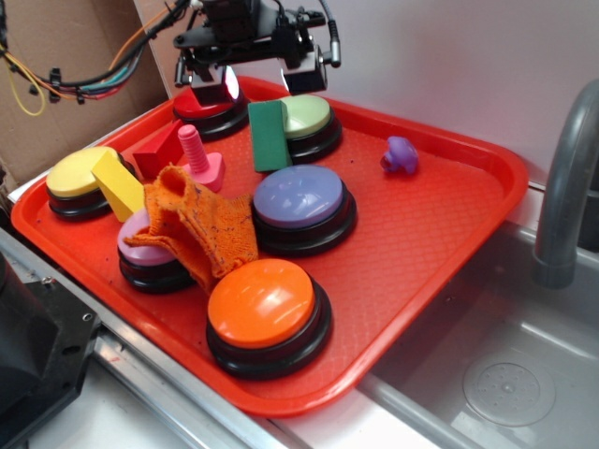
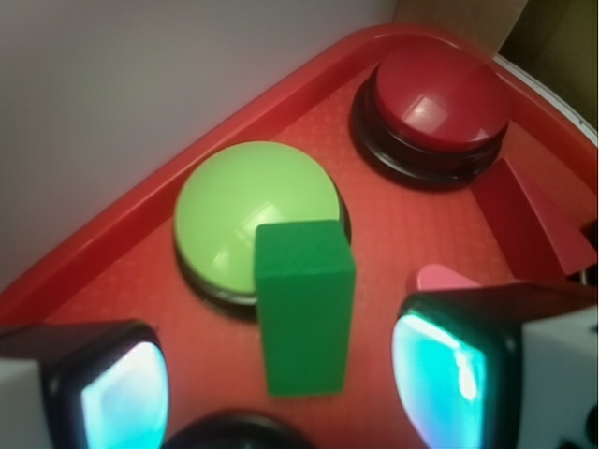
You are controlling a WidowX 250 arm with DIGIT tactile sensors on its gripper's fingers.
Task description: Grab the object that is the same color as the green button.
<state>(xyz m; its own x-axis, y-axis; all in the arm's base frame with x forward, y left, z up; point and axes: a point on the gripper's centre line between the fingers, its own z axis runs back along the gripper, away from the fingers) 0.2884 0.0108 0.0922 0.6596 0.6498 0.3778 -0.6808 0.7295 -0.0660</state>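
Observation:
My gripper lowers next, before it closes on the green block. My fingertips are above the green block's top (image 2: 304, 248), with red tray (image 2: 211, 360) around it, so closing now would miss.
The dark green block (image 1: 269, 135) stands upright on the red tray (image 1: 440, 215), leaning against the pale lime-green button (image 1: 307, 119). In the wrist view the block (image 2: 304, 307) sits in front of the green button (image 2: 251, 208), centred between my two fingers (image 2: 440, 374). My gripper (image 1: 260, 82) hovers open above the block and the back of the tray, a little behind it. Its jaws stand wide apart with nothing between them; in the wrist view the gripper (image 2: 281, 383) frames the block from above.
A dark red button (image 1: 208, 105) sits under the left finger. Lavender-blue button (image 1: 299, 198), orange button (image 1: 264, 304), yellow button (image 1: 80, 178), yellow block (image 1: 118, 184), red block (image 1: 157, 153), pink bolt (image 1: 198, 157), orange cloth (image 1: 201, 224) and a purple piece (image 1: 401, 155) crowd the tray. A sink with a faucet (image 1: 562, 187) lies right.

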